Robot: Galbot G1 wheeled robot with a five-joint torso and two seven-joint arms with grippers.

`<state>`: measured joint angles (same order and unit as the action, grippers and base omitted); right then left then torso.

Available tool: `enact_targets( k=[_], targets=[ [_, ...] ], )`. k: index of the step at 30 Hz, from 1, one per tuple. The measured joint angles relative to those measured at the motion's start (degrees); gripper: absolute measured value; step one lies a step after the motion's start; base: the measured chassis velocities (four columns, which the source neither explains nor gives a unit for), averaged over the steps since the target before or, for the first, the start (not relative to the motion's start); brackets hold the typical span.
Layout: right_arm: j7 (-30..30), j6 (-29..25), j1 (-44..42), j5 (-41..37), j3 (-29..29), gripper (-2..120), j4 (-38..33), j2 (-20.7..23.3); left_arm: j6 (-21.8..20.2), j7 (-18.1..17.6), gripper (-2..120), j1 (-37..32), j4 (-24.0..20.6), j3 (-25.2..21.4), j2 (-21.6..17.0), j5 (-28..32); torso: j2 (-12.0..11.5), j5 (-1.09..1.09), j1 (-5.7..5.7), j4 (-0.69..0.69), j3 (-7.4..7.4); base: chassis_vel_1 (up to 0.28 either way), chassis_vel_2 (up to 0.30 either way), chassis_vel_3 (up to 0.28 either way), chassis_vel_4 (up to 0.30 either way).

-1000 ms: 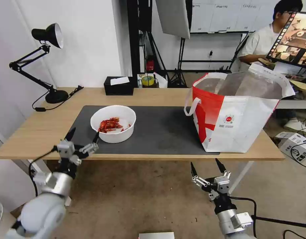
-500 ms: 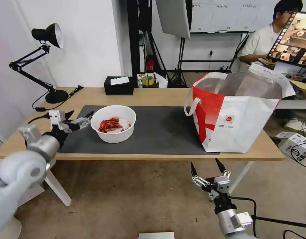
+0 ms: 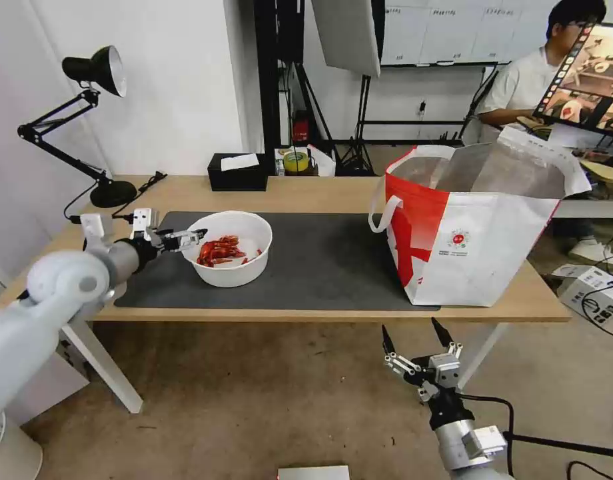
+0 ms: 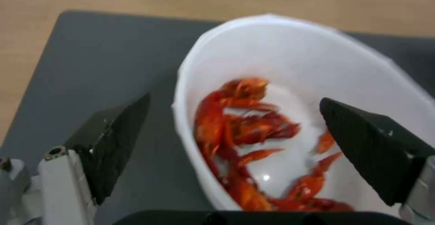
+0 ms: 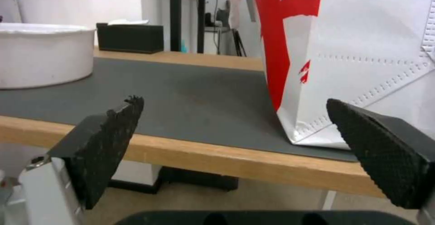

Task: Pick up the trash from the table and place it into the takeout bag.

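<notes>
My left gripper will take hold of the bowl by its rim (image 3: 190, 244) next and keep the bowl level. Loose red shellfish scraps are inside the open bowl.
The trash in view is a white round bowl (image 3: 228, 270) of red shellfish scraps (image 3: 220, 251), standing on the left half of the dark grey mat (image 3: 320, 260) on the light-wood table (image 3: 306, 193). My left gripper (image 3: 190, 235) is open at the bowl's left rim. In the left wrist view, the left gripper (image 4: 234, 99) has one finger over the mat outside the bowl (image 4: 272, 31) and the other over its inside. The white-and-red takeout bag (image 3: 480, 247) stands open on the table's right end. In front of the table's front edge, my right gripper (image 3: 410, 328) hangs open and holds nothing.
A black tissue box (image 3: 237, 173) sits at the table's back edge and a black desk lamp (image 3: 110, 192) at the back left corner. From the right wrist view, the right gripper (image 5: 233, 101) faces the table edge (image 5: 226, 160), the bowl (image 5: 40, 58) and the bag (image 5: 362, 48).
My left arm rose from below the table's front edge, swung over the table's left side and reached right to the bowl's rim. The right arm has not moved.
</notes>
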<state>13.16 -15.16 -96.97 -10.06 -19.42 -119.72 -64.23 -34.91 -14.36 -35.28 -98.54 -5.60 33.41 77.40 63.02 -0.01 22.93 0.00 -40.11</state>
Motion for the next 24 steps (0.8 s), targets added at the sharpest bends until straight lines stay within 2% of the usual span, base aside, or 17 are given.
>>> enact_targets(
  k=[2, 9, 14, 20, 24],
  targets=[
    [0.0, 0.0, 0.0, 0.0, 0.0, 100, 0.0, 0.0, -3.4, -3.1, 100, 3.2, 1.8, 2.2, 1.0, 3.1, 0.0, 0.02, 0.0, 0.0, 0.0, 0.0, 0.0, 0.0, 0.0],
    [0.0, 0.0, 0.0, 0.0, 0.0, 100, 0.0, 0.0, -7.5, -7.0, 100, 8.5, 5.7, 6.6, 3.6, 6.0, 0.0, 0.01, 0.0, 0.0, 0.0, 0.0, 0.0, 0.0, 0.0],
    [0.0, 0.0, 0.0, 0.0, 0.0, 100, 0.0, 0.0, -7.7, -9.2, 100, 10.7, 8.3, 8.9, 5.3, 7.2, 0.0, 0.0, 0.0, 0.0, 0.0, 0.0, 0.0, 0.0, 0.0],
    [0.0, 0.0, 0.0, 0.0, 0.0, 100, 0.0, 0.0, -7.7, -10.6, 100, 11.2, 9.2, 9.9, 5.8, 9.9, 0.0, 0.01, 0.0, 0.0, 0.0, 0.0, 0.0, 0.0, 0.0],
    [0.0, 0.0, 0.0, 0.0, 0.0, 100, 0.0, 0.0, -7.6, -10.8, 87, 11.1, 8.9, 10.3, 5.8, 10.3, 0.0, 0.01, 0.0, 0.0, 0.01, 0.0, 0.0, 0.0, 0.0]
  ],
)
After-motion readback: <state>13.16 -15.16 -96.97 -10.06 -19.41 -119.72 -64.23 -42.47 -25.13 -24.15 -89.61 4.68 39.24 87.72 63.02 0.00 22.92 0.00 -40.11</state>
